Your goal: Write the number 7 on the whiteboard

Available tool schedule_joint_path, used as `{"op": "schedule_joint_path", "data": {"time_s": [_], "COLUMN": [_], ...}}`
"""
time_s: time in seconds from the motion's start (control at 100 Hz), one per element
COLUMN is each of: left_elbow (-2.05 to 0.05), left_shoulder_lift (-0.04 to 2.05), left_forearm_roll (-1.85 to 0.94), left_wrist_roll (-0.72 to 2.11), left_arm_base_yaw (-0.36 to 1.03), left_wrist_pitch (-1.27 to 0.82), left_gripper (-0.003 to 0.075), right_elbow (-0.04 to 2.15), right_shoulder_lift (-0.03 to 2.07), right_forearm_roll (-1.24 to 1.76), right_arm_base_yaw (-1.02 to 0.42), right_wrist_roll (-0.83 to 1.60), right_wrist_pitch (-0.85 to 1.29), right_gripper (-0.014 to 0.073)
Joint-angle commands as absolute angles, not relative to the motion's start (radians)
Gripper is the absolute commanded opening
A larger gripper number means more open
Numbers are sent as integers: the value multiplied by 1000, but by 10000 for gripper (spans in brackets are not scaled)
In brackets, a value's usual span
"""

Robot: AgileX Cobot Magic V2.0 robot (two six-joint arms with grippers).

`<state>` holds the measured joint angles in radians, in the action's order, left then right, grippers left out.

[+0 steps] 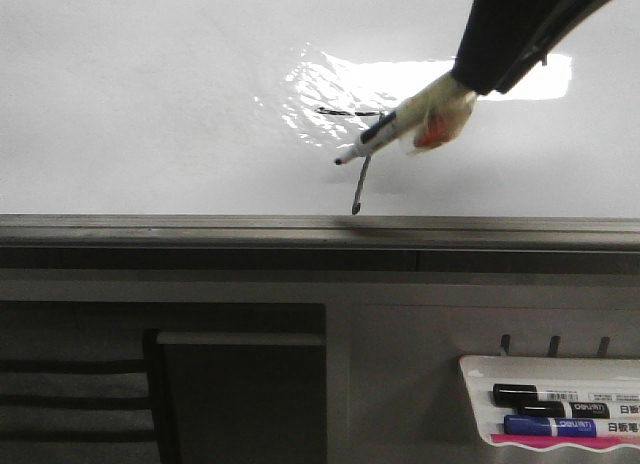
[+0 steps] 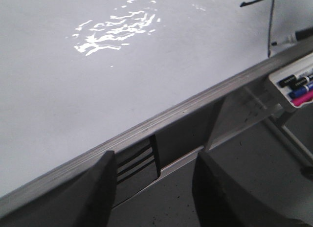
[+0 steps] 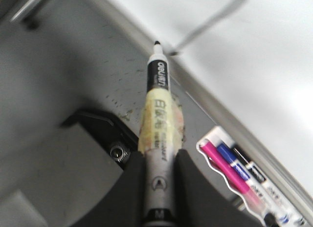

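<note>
I will grab the marker by its black part near its tip (image 1: 379, 134) with my left gripper next, because my right gripper's fingers are covering the marker's back end.
The whiteboard (image 1: 150, 104) fills the upper front view, with a bright glare and a grey edge rail (image 1: 200, 227). A black number 7 (image 1: 359, 189) is drawn on it, a short top stroke and a long down stroke ending near the rail. It also shows in the left wrist view (image 2: 270, 26) and the right wrist view (image 3: 205, 29). My right gripper (image 1: 430, 119) is shut on a black-tipped white marker (image 3: 157, 109), whose tip lies just beside the down stroke. My left gripper (image 2: 154, 178) is open and empty below the rail, out of the front view.
A small white tray (image 1: 550, 414) with black, blue and pink markers hangs below the board at the right; it also shows in both wrist views (image 2: 296, 85) (image 3: 244, 173). Grey frame panels and a dark slotted panel (image 1: 70, 394) lie under the rail.
</note>
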<state>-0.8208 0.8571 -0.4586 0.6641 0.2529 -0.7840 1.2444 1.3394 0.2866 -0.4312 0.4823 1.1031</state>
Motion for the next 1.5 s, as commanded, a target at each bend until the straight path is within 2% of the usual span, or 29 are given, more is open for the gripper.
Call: {"op": "schedule_joint_path", "data": {"time_s": [0.0,0.08,0.26,0.49,0.78,1.09,1.33,1.49], "left_elbow": [-882,-905,-954,-1055,-1188,-1212,-1212,-1212], "left_shoulder_lift": [881,929,1050,1231,1418,1435,1435,1435], "left_forearm_roll": [-607,-661,-669,-669,-692,-748,-748,-748], "left_wrist_roll": [861,984,1071,1108,1123,1192,1194,1194], "left_arm_base_yaw": [300,356,515,664,712,714,714,714], "left_wrist_pitch": [-809,-864,-864,-785,-789,-801,-801,-801], "left_gripper": [333,333,333,333,333,329,119,29], "right_elbow": [1288,1288,1288,1288,1288,1288,1288,1288], "right_shoulder_lift": [1269,1240,1212,1212,1212,1212,1212,1212], "right_forearm_roll": [399,415,415,415,415,415,435,434], "right_arm_base_yaw": [-438,-438,-438,-438,-438,-438,-438,-438], "right_wrist_roll": [724,815,954,965,965,963,963,963], "right_wrist_pitch": [1180,1185,1196,1197,1197,1197,1206,1209], "right_gripper": [-71,-71,-71,-71,-71,-71,-71,-70]}}
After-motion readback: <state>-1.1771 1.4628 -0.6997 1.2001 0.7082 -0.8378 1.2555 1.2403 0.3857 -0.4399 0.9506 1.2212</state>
